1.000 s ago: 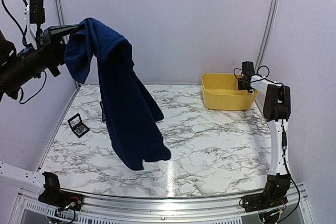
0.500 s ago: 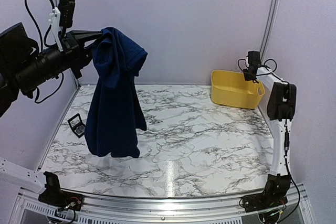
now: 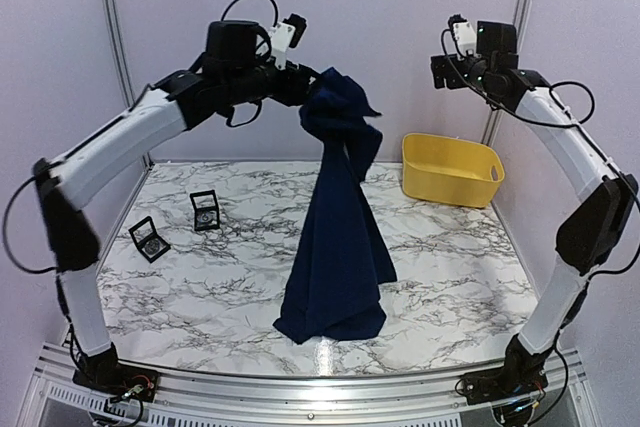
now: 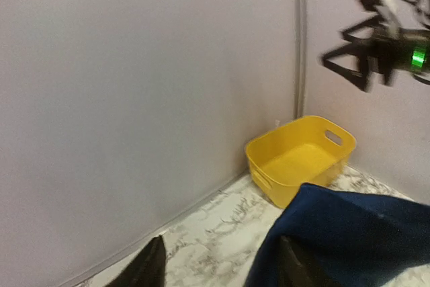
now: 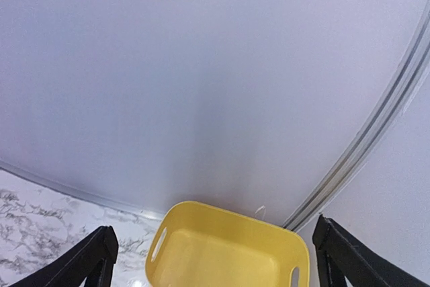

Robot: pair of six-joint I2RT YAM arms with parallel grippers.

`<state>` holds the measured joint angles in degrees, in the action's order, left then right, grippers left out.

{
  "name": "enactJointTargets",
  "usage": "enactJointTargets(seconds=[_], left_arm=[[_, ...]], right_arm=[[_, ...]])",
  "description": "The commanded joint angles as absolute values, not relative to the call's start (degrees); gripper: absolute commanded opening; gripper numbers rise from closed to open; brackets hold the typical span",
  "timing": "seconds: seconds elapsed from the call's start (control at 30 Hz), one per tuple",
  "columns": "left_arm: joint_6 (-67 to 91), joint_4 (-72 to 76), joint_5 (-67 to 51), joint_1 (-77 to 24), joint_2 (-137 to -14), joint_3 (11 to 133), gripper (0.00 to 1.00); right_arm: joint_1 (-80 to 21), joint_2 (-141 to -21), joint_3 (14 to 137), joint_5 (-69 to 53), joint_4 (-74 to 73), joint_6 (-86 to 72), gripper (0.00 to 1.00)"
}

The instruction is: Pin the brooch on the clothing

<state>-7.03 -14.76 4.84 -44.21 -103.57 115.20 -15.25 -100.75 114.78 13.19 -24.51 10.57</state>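
My right gripper is due to grip the clothing's lower end by its edge (image 3: pixel 362 327) next. That should spread the clothing (image 3: pixel 338 217) flat for pinning the brooch.
The clothing (image 3: pixel 338 217), navy blue, hangs in a long bunched fold from my left gripper (image 3: pixel 305 87), held high over the middle of the table; its lower end rests crumpled on the marble. In the left wrist view the jaws of the left gripper (image 4: pixel 222 268) stand apart, and the clothing (image 4: pixel 356 233) drapes over the right finger only. My right gripper (image 3: pixel 445 69) is raised high at the back right, wide open and empty. The right wrist view shows that gripper (image 5: pixel 215 260) above the basket. I cannot make out the brooch itself.
Two small black open cases (image 3: pixel 205 212) (image 3: pixel 149 239) lie on the left of the marble table (image 3: pixel 450 277). A yellow basket (image 3: pixel 450 169) stands at the back right corner, empty inside (image 5: pixel 228 253). Pale walls close in the back and sides.
My left arm swung from the far left to the middle with the clothing, whose end now rests on the table, and its jaws parted. The right arm rose from the basket and opened.
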Motion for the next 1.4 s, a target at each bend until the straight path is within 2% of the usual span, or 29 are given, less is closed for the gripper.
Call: enactJointTargets(seconds=[0.0,0.03,0.1,0.27,0.3,0.37,0.4,0.47,0.57,0.7,0.87,1.0,1.07,1.1,1.13,1.2,1.23,1.27,1.3,1.33,1.37], left_arm=[[0.91,-24.66,10.84,-32.83,-126.51,140.9,0.99],[1.57,-25.39,12.22,-31.87,-129.76,144.55,0.99],[1.54,-25.72,11.98,-31.85,-129.47,142.75,0.99],[-7.08,-23.86,13.57,-41.04,-109.02,108.39,0.99],[-8.48,-23.59,12.48,-43.76,-104.5,101.19,0.99],[-10.34,-23.41,6.05,-49.02,-97.19,89.0,0.92],[-10.75,-23.84,2.95,-51.25,-94.28,83.82,0.86],[-9.91,-24.66,-1.06,-55.58,-90.21,75.55,0.82],[-8.86,-24.81,-2.02,-60.2,-87.75,66.25,0.85],[-8.82,-24.75,6.26,-63.84,-90.56,60.69,0.99],[-8.63,-18.51,6.96,-64.34,-95.13,57.13,0.99],[-8.28,-14.75,6.34,-65.0,-98.04,54.93,0.99],[-7.93,-12.62,5.93,-65.33,-98.92,53.55,0.99],[-7.65,-11.65,6.15,-65.38,-99.36,53.07,0.98],[-7.47,-11.22,6.16,-65.46,-99.76,52.93,0.92],[-7.06,-10.49,5.93,-65.56,-100.01,52.87,0.72],[-7.05,-9.89,5.17,-65.57,-99.94,52.6,0.59],[-6.92,-9.11,4.34,-65.57,-99.74,52.19,0.41],[-6.63,-8.28,4.75,-65.57,-99.37,51.82,0.14],[-5.83,-7.36,6.56,-65.57,-98.64,51.32,0.0],[-5.08,-6.85,8.63,-65.49,-97.53,50.95,0.0]], right_arm=[[-19.44,-101.09,112.58,10.18,-34.98,3.72,0.98],[-20.12,-100.77,112.34,9.94,-36.58,1.85,0.98],[-21.64,-100.0,111.35,9.94,-40.3,-0.4,0.98],[-28.08,-94.03,98.6,14.04,-45.79,-5.63,0.97],[-29.44,-92.9,95.22,14.28,-46.43,-7.01,0.92],[-32.49,-91.22,88.29,13.44,-48.19,-10.03,0.82],[-33.94,-90.49,85.1,13.16,-49.34,-11.83,0.79],[-37.13,-89.74,78.29,12.74,-51.72,-15.37,0.7],[-41.1,-89.75,69.36,11.51,-49.81,-20.31,0.71],[-41.03,-93.37,62.92,10.18,-40.97,-21.5,0.8],[-40.28,-100.1,63.46,10.36,-37.18,-20.27,0.82],[-40.07,-101.97,59.93,7.26,-34.92,-20.24,0.76],[-39.42,-102.56,58.19,6.12,-33.86,-20.11,0.66],[-38.95,-102.83,57.96,5.83,-33.61,-19.96,0.56],[-38.58,-102.99,58.06,5.28,-33.75,-19.74,0.43],[-38.46,-102.28,58.77,5.11,-35.0,-19.52,0.15],[-38.43,-101.4,59.29,4.89,-35.79,-19.4,0.05],[-38.44,-100.2,59.89,4.59,-36.81,-19.2,0.0],[-38.49,-98.95,60.99,4.48,-37.91,-18.86,0.0],[-38.5,-97.41,62.42,4.41,-39.47,-18.47,0.0],[-38.5,-95.87,64.71,4.47,-41.37,-17.94,0.0]])
